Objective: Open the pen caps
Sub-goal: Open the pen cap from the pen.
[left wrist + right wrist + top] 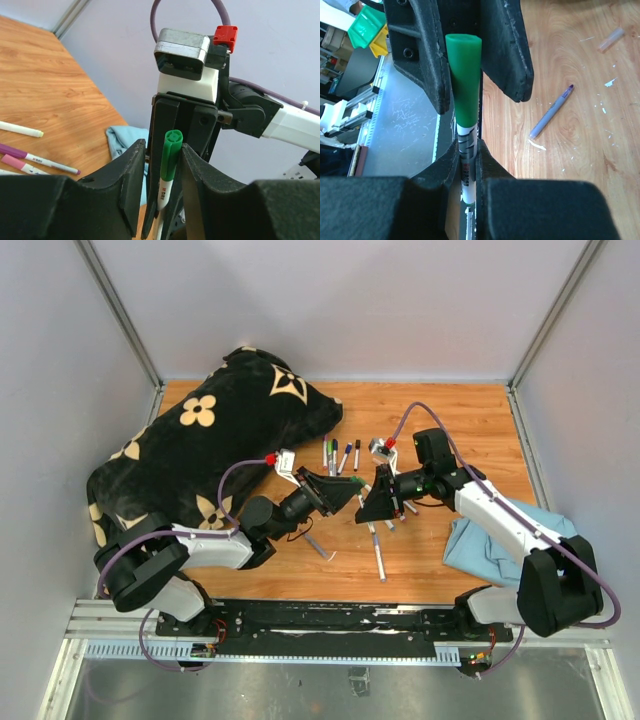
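My left gripper should close, because the gripper's fingers reach past the cap. Closing now would hold the green cap (359, 481).
A green pen cap (171, 152) stands on a white marker barrel (468, 165) held up between the two arms over the table's middle. My right gripper (468, 148) is shut on the barrel just below the cap. My left gripper (162, 147) stands open around the cap, which rests against one finger with a gap on the other side. From above, the left gripper (345, 488) and the right gripper (372, 502) meet tip to tip. Several capped markers (340, 455) lie in a row behind them.
A black cushion with beige flowers (210, 440) fills the left of the table. A light blue cloth (500, 540) lies at the right. Loose markers (378, 558) lie near the front, a grey-purple one (551, 112) under the grippers, and pink and purple ones (30, 160) beside the cloth.
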Robot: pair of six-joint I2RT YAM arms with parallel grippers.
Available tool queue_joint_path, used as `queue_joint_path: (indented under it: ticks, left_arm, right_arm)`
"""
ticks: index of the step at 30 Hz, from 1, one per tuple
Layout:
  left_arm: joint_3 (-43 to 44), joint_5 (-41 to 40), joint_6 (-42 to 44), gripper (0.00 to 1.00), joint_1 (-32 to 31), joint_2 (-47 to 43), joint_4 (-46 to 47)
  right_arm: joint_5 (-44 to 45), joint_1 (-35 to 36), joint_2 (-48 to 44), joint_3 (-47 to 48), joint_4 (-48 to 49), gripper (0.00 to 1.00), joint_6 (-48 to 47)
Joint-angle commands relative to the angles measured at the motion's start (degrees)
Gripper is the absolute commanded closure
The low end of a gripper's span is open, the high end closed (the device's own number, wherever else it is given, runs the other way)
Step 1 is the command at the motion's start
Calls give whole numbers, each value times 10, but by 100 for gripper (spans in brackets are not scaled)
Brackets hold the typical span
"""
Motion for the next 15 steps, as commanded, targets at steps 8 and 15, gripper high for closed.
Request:
queue_joint_path:
  ticks: [8, 15]
  left_arm:
    - [13, 37, 14, 70, 4, 0, 17]
    - [22, 55, 11, 100, 61, -33, -2]
  right_arm:
    - [-42, 8, 10, 15, -9, 99, -11]
    - [-48, 12, 22, 8, 3, 99, 4]
